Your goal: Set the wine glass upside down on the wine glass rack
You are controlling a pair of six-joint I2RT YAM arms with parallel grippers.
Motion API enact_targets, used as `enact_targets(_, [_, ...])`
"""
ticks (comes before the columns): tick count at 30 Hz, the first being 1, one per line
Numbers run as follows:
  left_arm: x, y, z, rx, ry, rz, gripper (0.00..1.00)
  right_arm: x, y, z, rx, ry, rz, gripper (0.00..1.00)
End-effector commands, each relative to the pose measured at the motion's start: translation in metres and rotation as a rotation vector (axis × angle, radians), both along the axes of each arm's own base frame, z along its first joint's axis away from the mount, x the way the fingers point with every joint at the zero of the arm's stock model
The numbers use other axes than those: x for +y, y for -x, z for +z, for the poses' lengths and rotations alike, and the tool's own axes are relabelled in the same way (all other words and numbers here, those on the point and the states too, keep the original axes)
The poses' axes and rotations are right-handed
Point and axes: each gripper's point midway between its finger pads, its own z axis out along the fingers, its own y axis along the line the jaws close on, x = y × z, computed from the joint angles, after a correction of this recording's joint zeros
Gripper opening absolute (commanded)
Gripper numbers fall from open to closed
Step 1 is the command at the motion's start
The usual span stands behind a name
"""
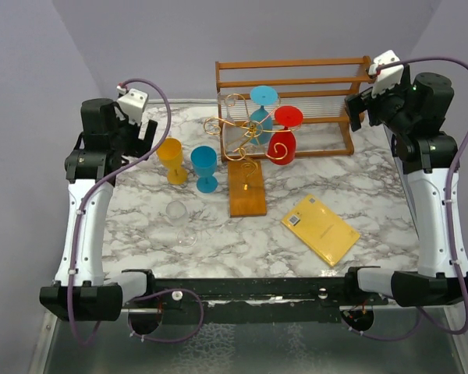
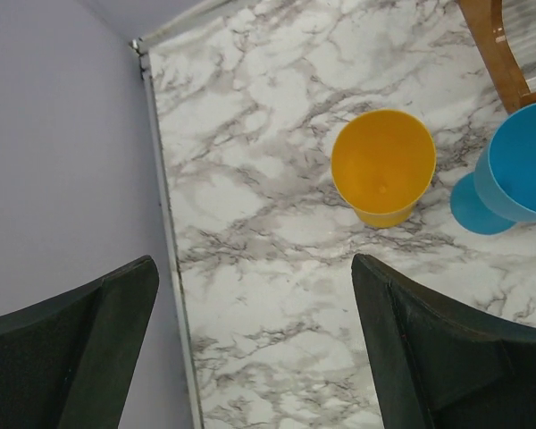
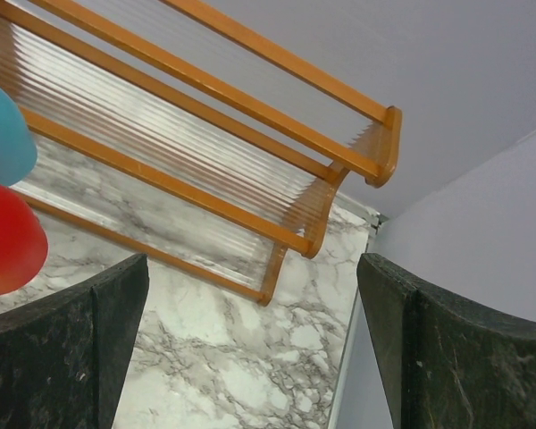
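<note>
My left gripper grabs the yellow glass by its bowl's rim (image 1: 169, 147) (image 2: 384, 160) next, since this leaves its stem and foot free for handover to my right gripper.
The wine glass rack (image 1: 247, 192), gold wire scrolls on an orange-brown wooden base, stands mid-table. A blue glass (image 1: 262, 107) and a red glass (image 1: 285, 134) hang upside down on it. A yellow glass (image 1: 172, 160), a second blue glass (image 1: 205, 169) and a clear glass (image 1: 179, 221) stand on the marble to its left. My left gripper (image 1: 144, 131) is open and empty, raised over the far left; its wrist view shows the yellow glass (image 2: 382, 165) and the blue glass (image 2: 518, 174) ahead of the gripper (image 2: 255, 340). My right gripper (image 1: 358, 109) is open and empty at the far right.
A bigger wooden slatted shelf (image 1: 312, 82) stands at the back behind the rack, and fills the right wrist view (image 3: 205, 152). A yellow booklet (image 1: 320, 228) lies front right. The table's left edge (image 2: 165, 250) and right edge (image 3: 353, 322) meet the grey walls.
</note>
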Motion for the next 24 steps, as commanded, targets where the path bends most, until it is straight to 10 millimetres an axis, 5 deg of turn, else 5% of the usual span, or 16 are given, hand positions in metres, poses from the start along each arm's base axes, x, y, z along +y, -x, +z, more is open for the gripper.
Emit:
enact_targets(1, [-0.014, -0.011, -0.018, 0.033, 0.227, -0.052, 0.92, 0.012, -0.002, 0.001, 0.023, -0.049, 0.047, 1.0])
enact_targets(14, [-0.015, -0.067, -0.071, 0.201, 0.315, -0.064, 0.91, 0.016, -0.007, -0.015, 0.07, -0.066, 0.06, 1.0])
enact_targets(24, [-0.019, -0.094, -0.111, 0.307, 0.34, -0.091, 0.65, 0.012, -0.016, -0.015, 0.074, -0.059, 0.037, 0.99])
